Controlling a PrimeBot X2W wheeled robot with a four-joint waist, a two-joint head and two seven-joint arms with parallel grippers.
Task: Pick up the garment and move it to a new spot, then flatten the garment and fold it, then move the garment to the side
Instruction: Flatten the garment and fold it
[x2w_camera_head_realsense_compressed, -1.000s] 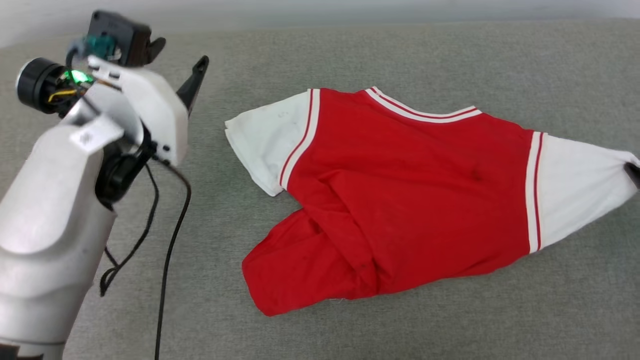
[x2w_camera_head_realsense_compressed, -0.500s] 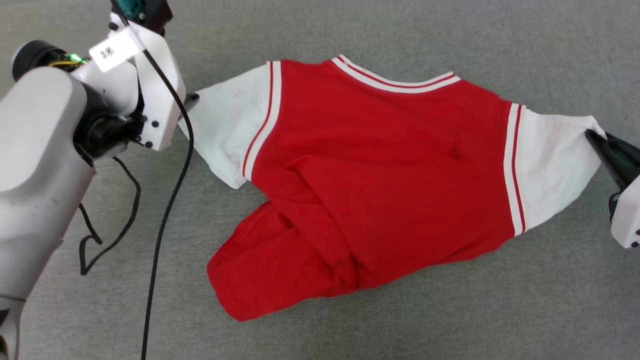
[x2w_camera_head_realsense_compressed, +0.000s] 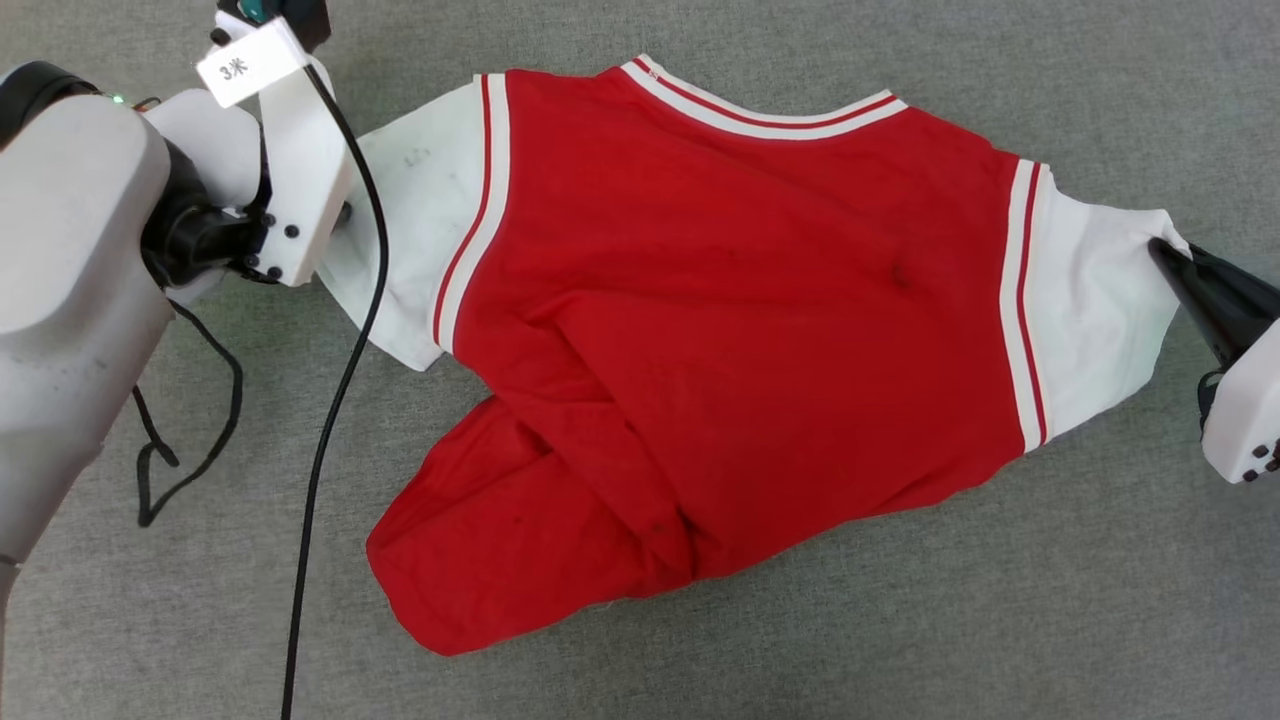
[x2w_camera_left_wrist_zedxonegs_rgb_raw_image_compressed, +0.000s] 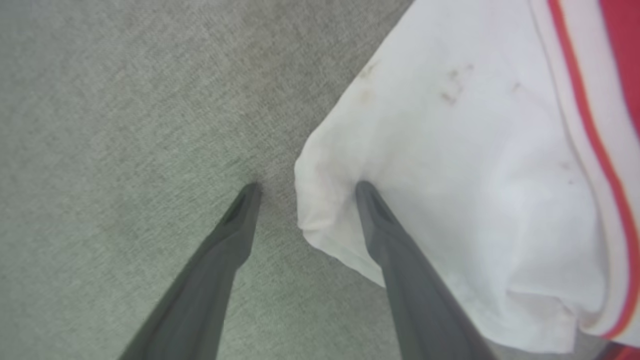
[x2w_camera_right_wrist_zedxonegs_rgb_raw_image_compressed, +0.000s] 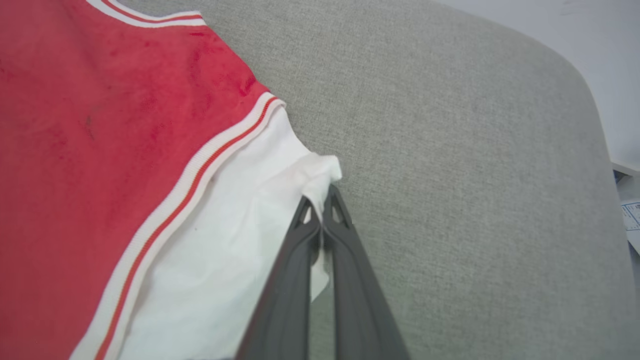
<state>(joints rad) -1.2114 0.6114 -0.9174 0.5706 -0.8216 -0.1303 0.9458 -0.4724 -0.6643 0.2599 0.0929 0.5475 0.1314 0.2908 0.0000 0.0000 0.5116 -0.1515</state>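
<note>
Next, the left gripper grabs the garment by the sleeve's puckered hem edge, because the white cloth behind it lies flat on the grey surface.
The garment lies spread on the grey surface, a red T-shirt with white sleeves and striped trim, its lower left part bunched and folded over. My left gripper is open at the edge of the left white sleeve. One finger presses on the sleeve, the other finger rests on the grey fabric. In the head view my left wrist housing covers those fingers. My right gripper is shut on the tip of the right white sleeve, pulling it to a point.
Black cables hang from my left arm and trail over the grey cushioned surface. In the right wrist view the surface's rounded edge curves away, with a pale wall beyond it.
The head camera has dipped closer to the garment. My left gripper came down from a raised spot to the left sleeve's edge. The right gripper kept its hold on the right sleeve.
</note>
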